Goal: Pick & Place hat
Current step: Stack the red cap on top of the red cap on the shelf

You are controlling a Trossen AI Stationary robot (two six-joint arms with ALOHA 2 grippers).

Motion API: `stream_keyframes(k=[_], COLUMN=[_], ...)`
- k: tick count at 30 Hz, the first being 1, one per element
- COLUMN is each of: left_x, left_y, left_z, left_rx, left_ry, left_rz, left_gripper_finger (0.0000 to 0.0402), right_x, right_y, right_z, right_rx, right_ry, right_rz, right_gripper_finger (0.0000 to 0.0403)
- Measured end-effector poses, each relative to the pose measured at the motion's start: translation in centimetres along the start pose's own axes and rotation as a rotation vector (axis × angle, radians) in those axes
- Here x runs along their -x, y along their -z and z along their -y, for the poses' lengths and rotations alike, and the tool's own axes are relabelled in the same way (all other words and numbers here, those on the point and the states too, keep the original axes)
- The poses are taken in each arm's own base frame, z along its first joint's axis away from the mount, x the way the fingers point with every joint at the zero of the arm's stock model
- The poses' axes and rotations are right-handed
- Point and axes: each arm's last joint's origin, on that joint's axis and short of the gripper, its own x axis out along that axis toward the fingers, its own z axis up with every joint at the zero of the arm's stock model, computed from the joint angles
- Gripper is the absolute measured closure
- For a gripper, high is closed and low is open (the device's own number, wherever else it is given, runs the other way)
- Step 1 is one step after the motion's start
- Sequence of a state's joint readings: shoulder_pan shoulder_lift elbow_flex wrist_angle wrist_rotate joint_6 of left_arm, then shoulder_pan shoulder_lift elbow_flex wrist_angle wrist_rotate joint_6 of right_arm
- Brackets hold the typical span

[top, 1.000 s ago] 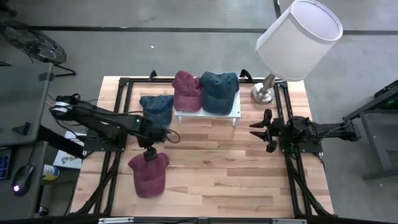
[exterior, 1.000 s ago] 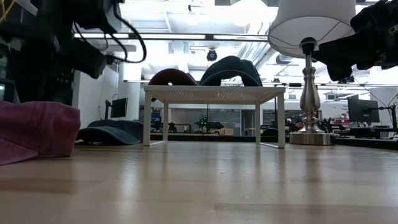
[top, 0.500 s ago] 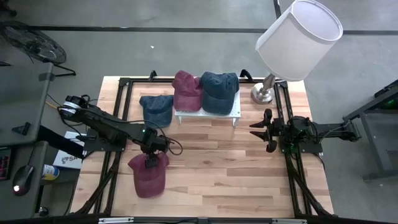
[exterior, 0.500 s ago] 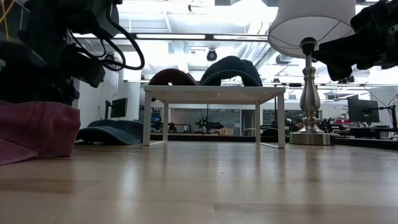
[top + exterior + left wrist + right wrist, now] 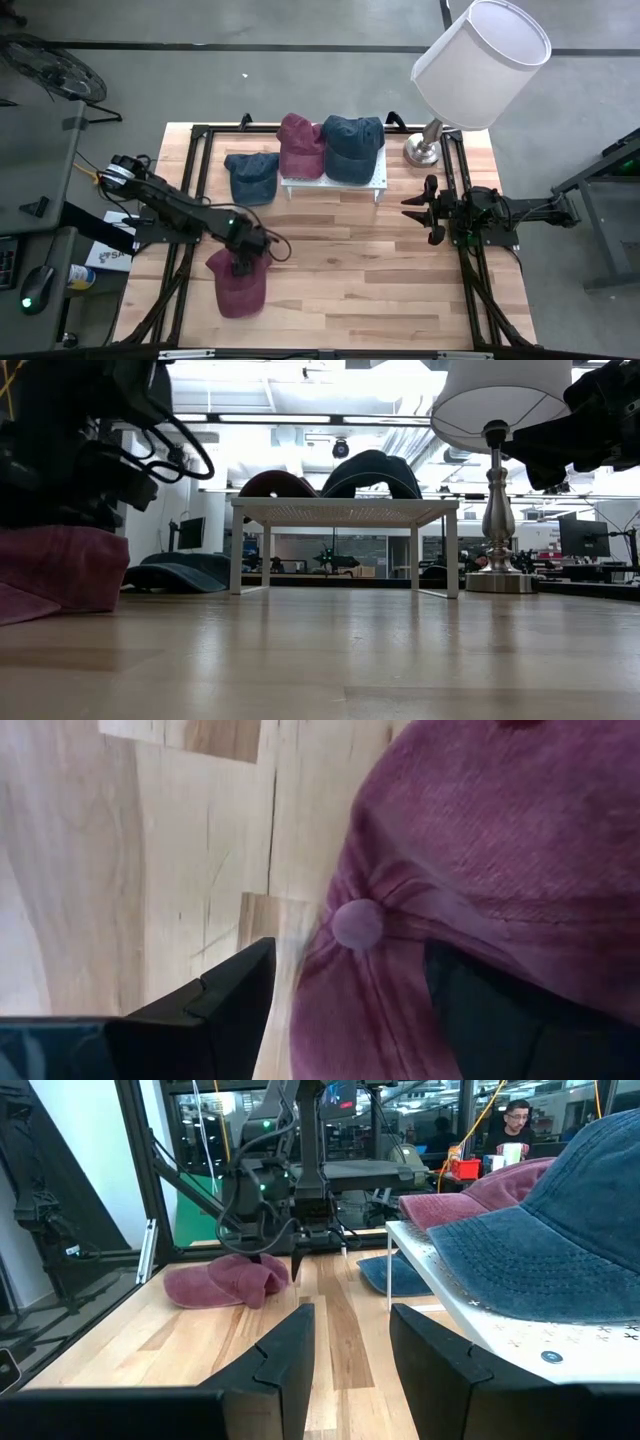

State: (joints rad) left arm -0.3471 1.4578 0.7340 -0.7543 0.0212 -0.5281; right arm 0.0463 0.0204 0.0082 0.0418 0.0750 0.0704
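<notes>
The maroon cap should go on the white rack, so my left gripper next needs to grab the cap's top cloth at its top button.
A maroon cap lies on the table near its left front; the low view and the right wrist view show it too. My left gripper is down on it, open, its fingers astride the crown by the top button. My right gripper waits open at the table's right side. A white rack at the far middle carries a second maroon cap and a blue cap. My left gripper comes at the maroon cap from above, pointing down, at the crown beside the top button. One finger is sunk into the crown's cloth. The other finger stands off the cap's edge over bare wood. The cap lies on the table.
Another blue cap lies on the table left of the rack. A lamp with a white shade stands on its metal base at the far right corner. Black frame rails run along both table sides. Bare wood stretches between the arms.
My left gripper has moved toward the table's near edge and come down onto the maroon cap's crown, staying open. The cap stays where it lay.
</notes>
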Motion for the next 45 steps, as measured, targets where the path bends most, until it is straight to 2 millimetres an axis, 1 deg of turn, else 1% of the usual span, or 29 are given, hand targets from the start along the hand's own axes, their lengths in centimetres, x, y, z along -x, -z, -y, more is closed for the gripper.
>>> stream_keyframes(k=[10,13,16,22,29,31,34,35,39,42,45], left_x=[-2.2,-2.5,-2.6,-2.6,-2.6,-2.6,-2.6,-2.6,-2.1,-0.9,0.4], left_y=[1.8,2.1,2.2,2.3,2.3,2.2,2.2,2.2,2.2,1.9,1.8], left_z=[-0.5,-0.6,-0.7,-0.8,-0.8,-0.8,-0.7,-0.7,-0.7,-0.7,-1.0], left_rx=[0.047,0.067,0.084,0.115,0.129,0.128,0.128,0.126,0.118,0.128,0.139], left_ry=[-0.013,-0.027,-0.03,-0.039,-0.041,-0.04,-0.034,-0.032,-0.02,0.019,0.028], left_rz=[0.013,0.013,0.01,0.01,0.013,0.015,0.019,0.018,0.022,0.034,0.003], left_gripper_finger=[0.0149,0.0154,0.0177,0.0245,0.0312,0.0335,0.0381,0.0388,0.0389,0.0396,0.0397], right_x=[0.0,0.0,0.0,0.0,0.0,0.0,0.0,0.0,0.0,0.0,0.0], right_y=[0.0,0.0,0.0,0.0,0.0,0.0,0.0,0.0,0.0,0.0,0.0], right_z=[0.0,0.0,0.0,0.0,0.0,0.0,0.0,0.0,0.0,0.0,0.0], right_rx=[0.0,0.0,0.0,0.0,0.0,0.0,0.0,0.0,0.0,0.0,0.0], right_ry=[0.0,0.0,0.0,0.0,0.0,0.0,0.0,0.0,0.0,0.0,0.0], right_rz=[0.0,0.0,0.0,0.0,0.0,0.0,0.0,0.0,0.0,0.0,0.0], right_gripper_finger=[0.0276,0.0276,0.0276,0.0276,0.0276,0.0276,0.0276,0.0276,0.0276,0.0276,0.0276])
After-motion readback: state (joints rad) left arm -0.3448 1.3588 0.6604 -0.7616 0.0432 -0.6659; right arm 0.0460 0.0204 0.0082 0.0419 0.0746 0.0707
